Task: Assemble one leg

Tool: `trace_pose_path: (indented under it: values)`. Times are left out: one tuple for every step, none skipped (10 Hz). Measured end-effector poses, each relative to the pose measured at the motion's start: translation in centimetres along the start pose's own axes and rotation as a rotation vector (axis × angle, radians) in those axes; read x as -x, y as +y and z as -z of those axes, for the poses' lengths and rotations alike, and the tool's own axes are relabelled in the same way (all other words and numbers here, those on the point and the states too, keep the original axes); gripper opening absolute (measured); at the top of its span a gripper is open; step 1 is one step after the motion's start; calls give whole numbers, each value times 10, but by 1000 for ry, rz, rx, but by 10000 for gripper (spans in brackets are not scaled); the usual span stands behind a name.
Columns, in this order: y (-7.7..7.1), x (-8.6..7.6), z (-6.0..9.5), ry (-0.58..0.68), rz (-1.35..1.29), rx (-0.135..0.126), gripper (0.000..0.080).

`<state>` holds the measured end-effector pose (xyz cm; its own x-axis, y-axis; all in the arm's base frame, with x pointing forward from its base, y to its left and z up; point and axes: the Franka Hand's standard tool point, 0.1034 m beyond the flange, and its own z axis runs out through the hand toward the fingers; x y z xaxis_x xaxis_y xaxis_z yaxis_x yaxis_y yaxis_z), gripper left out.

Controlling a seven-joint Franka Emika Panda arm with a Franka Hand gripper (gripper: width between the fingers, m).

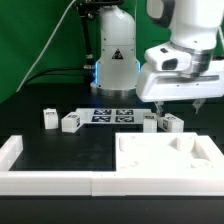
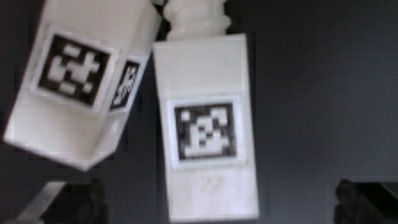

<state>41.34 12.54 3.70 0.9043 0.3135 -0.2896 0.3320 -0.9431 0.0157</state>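
My fingers are still above the white leg (image 1: 172,123), so closing now would miss. My gripper needs to move down about 3 cm before it closes on the leg.
Several small white legs with black-and-white markers lie on the black table. Two lie at the exterior view's left (image 1: 48,118) (image 1: 70,122) and two under the arm (image 1: 150,122) (image 1: 172,122). My gripper (image 1: 178,107) hovers just above those two, open and empty. In the wrist view one leg (image 2: 210,120) lies lengthwise, centred between my fingertips (image 2: 63,205), with a gap on each side. A second leg (image 2: 80,85) lies tilted beside it. My gripper (image 2: 214,205) touches neither leg.
The marker board (image 1: 112,115) lies behind the legs by the robot base. The wide white square panel (image 1: 165,160) with raised rim sits at the front right. A white L-shaped barrier (image 1: 40,182) runs along the front left.
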Motion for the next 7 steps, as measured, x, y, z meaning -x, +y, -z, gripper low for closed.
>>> trace_pose_path:
  values:
    - [4, 2, -2, -117, 31, 3, 649]
    - [6, 1, -5, -215, 37, 3, 649]
    - [6, 3, -6, -322, 39, 6, 649]
    - [5, 4, -7, -419, 42, 8, 649]
    - [5, 2, -10, -471, 44, 9, 649]
    - [3, 11, -11, -588, 44, 16, 649]
    - [-1, 13, -13, -687, 43, 25, 649]
